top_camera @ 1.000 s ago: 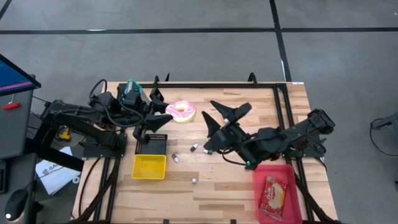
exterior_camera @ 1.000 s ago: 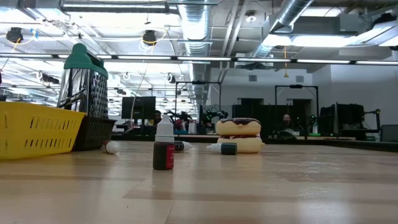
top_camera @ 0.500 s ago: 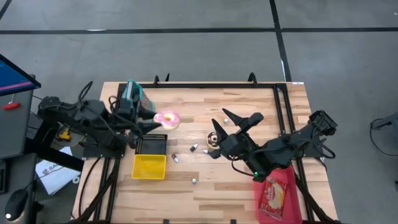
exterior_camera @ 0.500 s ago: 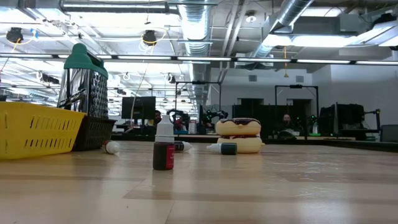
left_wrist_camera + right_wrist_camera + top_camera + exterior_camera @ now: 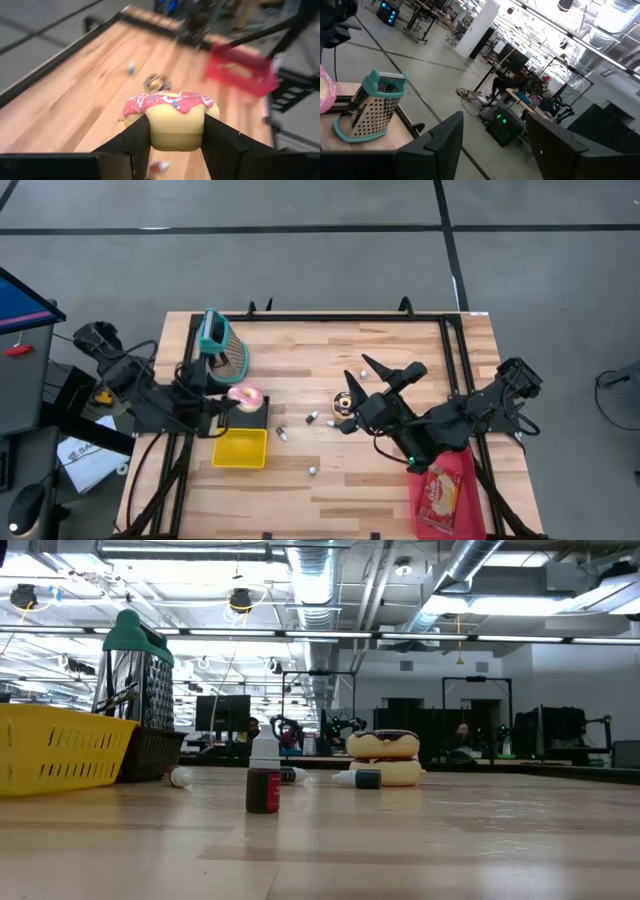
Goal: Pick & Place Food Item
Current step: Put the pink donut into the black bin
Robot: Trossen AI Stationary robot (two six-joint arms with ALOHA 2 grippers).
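The pink donut (image 5: 170,120) hangs high above the wooden tabletop in the left wrist view, so it's too early to let go. The donut stays held in my left gripper for now, and I should lower it about 11 cm first, then open the gripper.
A pink-iced donut (image 5: 170,117) with sprinkles sits between the fingers of my left gripper (image 5: 240,397), up in the air over the black basket (image 5: 256,412) at the table's left. In the right wrist view the donut (image 5: 325,90) shows at the edge. A chocolate-topped donut (image 5: 345,402) (image 5: 383,757) rests flat on the table near the middle. My right gripper (image 5: 392,368) (image 5: 492,120) hovers open beside it, holding nothing. My left gripper pinches the pink donut by two opposite sides of its pale dough (image 5: 150,130), one finger (image 5: 132,145) on each side. The fingers come from the table's left, slanting a little downward. The donut is lifted clear and sits level, icing up.
A yellow basket (image 5: 240,448) lies just nearer than the black one. A green-handled grater (image 5: 220,345) stands at the far left. Small bottles (image 5: 282,434) (image 5: 264,776) are scattered mid-table. A red basket (image 5: 445,485) with a snack pack is at the near right.
My left gripper has swung with the pink donut from the table's far middle toward the left and near edges and somewhat down, to above the black basket. The donut has stayed clear of the table. My right gripper has moved a little to the right and nearer, uncovering the chocolate donut.
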